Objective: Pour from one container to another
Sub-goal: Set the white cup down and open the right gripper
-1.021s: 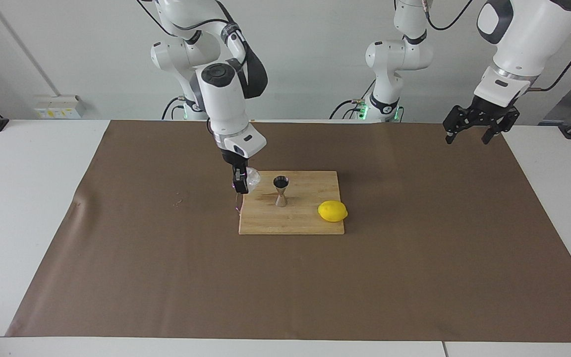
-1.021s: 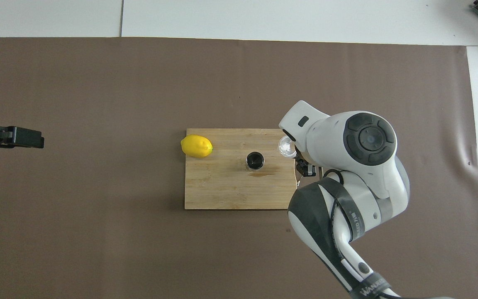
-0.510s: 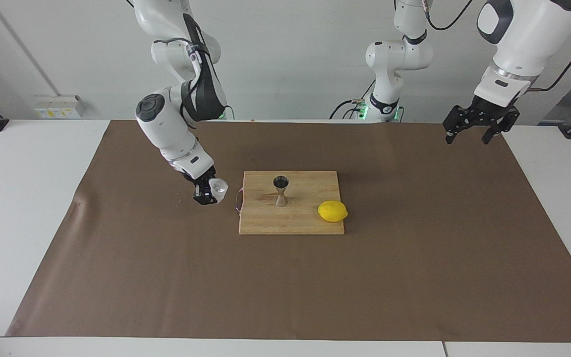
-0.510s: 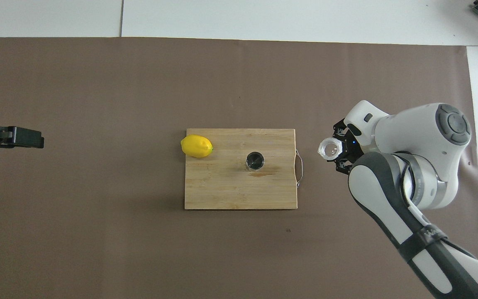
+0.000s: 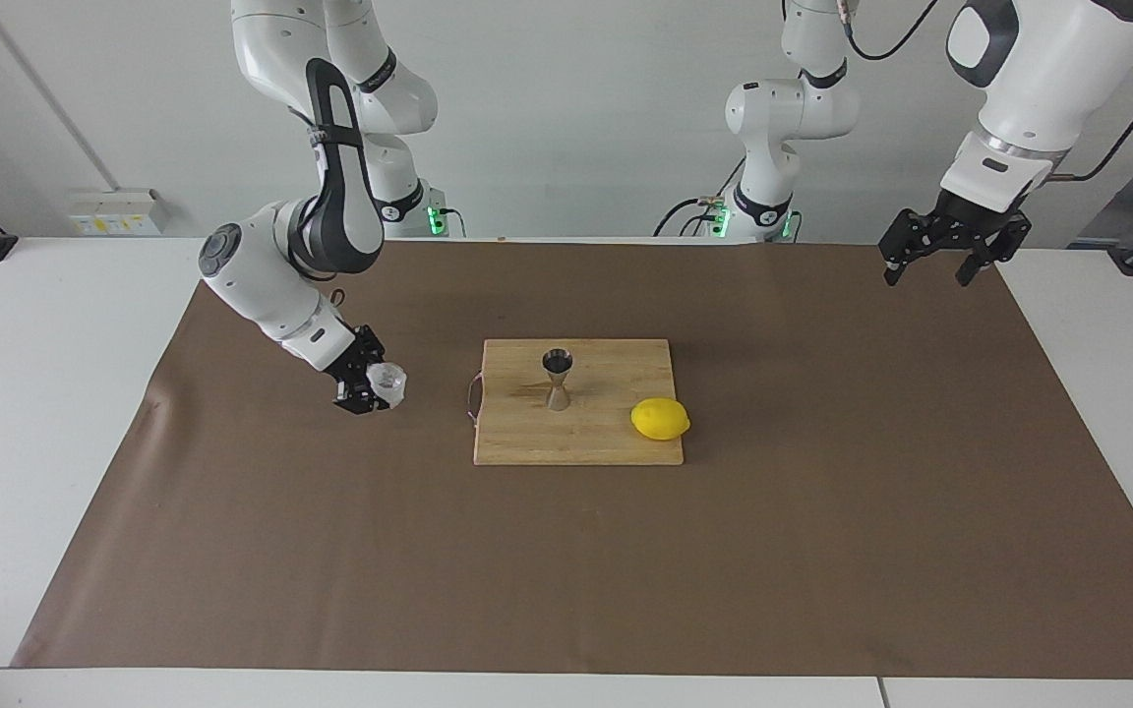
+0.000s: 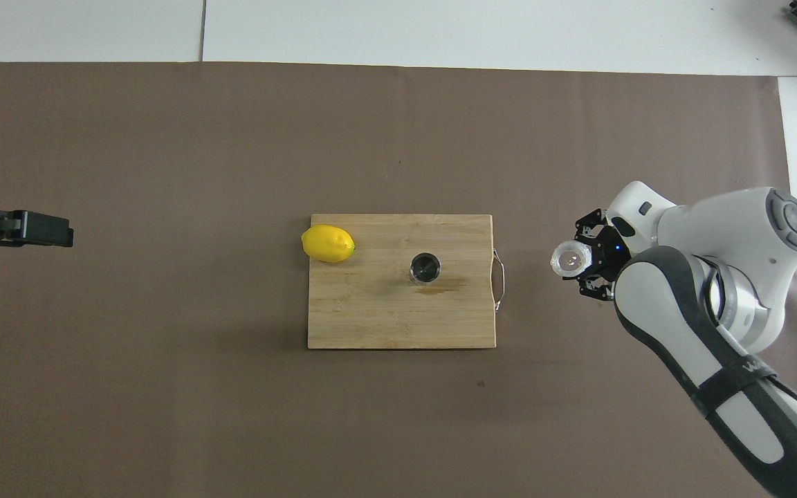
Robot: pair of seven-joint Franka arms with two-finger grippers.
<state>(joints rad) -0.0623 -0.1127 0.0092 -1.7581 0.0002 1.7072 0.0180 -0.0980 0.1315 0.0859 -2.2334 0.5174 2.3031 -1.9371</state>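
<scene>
The robot's right gripper needs to keep holding the translucent cup (image 6: 570, 259), because the cup is hanging above the brown mat. It should first move about 6 cm across, away from the cutting board, and lower about 4 cm, and only then open to let go of the cup.
The whitish translucent cup (image 5: 387, 380) is held in my right gripper (image 5: 375, 388), which is shut on it low over the brown mat, beside the cutting board toward the right arm's end. In the overhead view the cup (image 6: 570, 259) shows its open mouth upward in the right gripper (image 6: 582, 261). The steel hourglass jigger (image 5: 557, 379) stands upright on the wooden board (image 5: 616, 442); from overhead the jigger (image 6: 425, 268) shows a dark mouth. My left gripper (image 5: 955, 258) waits open and raised over the mat's edge at the left arm's end, and also shows overhead (image 6: 32, 229).
A yellow lemon (image 5: 660, 419) lies on the board at its corner toward the left arm's end, farther from the robots than the jigger in the overhead view (image 6: 328, 243). The board (image 6: 371, 318) has a wire handle (image 6: 499, 279) facing the cup. A brown mat (image 5: 566, 570) covers the table.
My right gripper has carried the cup away from beside the jigger, off the board toward the right arm's end, and lowered it. The cup has turned mouth-up. The left arm has not moved.
</scene>
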